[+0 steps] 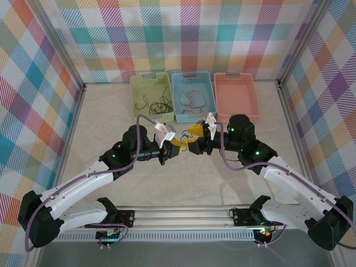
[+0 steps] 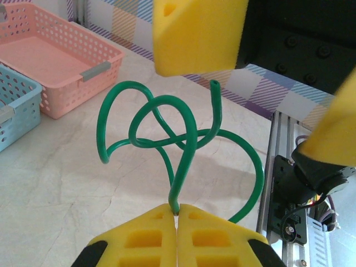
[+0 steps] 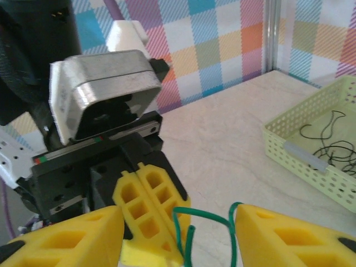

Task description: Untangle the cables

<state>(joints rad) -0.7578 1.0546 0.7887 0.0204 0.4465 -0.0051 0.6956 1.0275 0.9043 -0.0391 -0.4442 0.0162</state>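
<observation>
My left gripper holds one end. My right gripper should next grab the green cable by its loose end (image 3: 191,229), opposite the held end, to untangle its loops.
A green cable (image 2: 161,130), coiled in tangled loops, hangs above the table. My left gripper (image 2: 177,214) is shut on one of its ends. The right gripper (image 3: 178,239) is open, its yellow fingers (image 3: 289,236) standing either side of the cable (image 3: 203,214) and of the left gripper's shut tips (image 3: 147,214). In the top view both grippers, left (image 1: 177,149) and right (image 1: 192,142), meet nose to nose in mid-table. Black cables (image 1: 158,105) lie in the green basket (image 1: 139,94), and red cables (image 1: 192,101) lie in the blue basket (image 1: 177,94).
Three baskets stand in a row at the back: green, blue and an orange-pink one (image 1: 236,95) with nothing showing inside. Checkered walls close in the table on three sides. A metal rail (image 1: 183,214) runs along the near edge.
</observation>
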